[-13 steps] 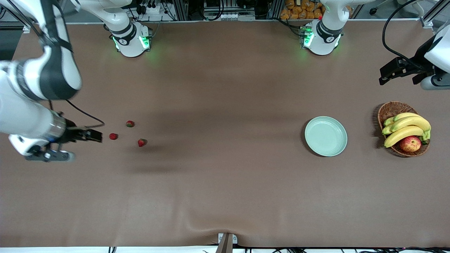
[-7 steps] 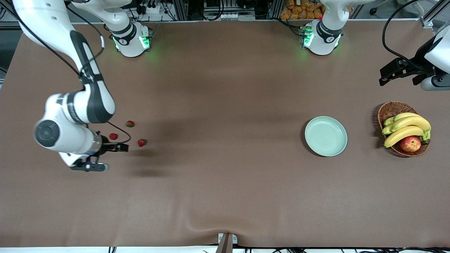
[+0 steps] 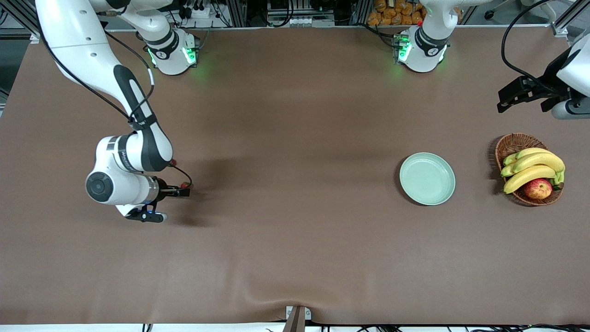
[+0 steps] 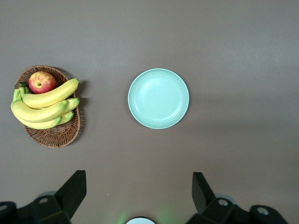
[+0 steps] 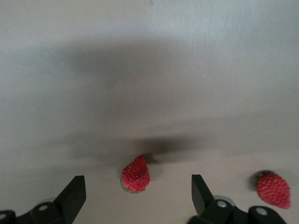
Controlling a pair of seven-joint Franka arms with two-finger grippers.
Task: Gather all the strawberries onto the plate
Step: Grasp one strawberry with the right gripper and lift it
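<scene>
The strawberry is to be collected into the mint-green plate [image 3: 427, 179], so the robot's right gripper will next grab it by its red sides near its leafy end [image 3: 184, 185].
My right gripper [image 3: 183, 191] hangs low over one strawberry [image 3: 186, 185], the one nearest the front camera. In the right wrist view that strawberry [image 5: 136, 174] lies on the table between the open fingers [image 5: 74, 195], untouched, and a second strawberry [image 5: 273, 190] lies off to one side. In the front view another strawberry [image 3: 173, 162] peeks out beside the right arm's wrist; the arm hides the rest. The mint-green plate [image 3: 427, 179] sits toward the left arm's end and holds nothing. My left gripper [image 3: 502, 102] waits open, high over that end; its wrist view shows the plate [image 4: 159, 98].
A brown wicker basket [image 3: 512, 143] with bananas [image 3: 532, 168] and an apple [image 3: 538, 188] stands beside the plate, closer to the left arm's end. Brown cloth covers the table between the strawberries and the plate.
The right arm has come down from beside the strawberries to low over them, open all the way, and now covers some of them. The left arm has stayed put.
</scene>
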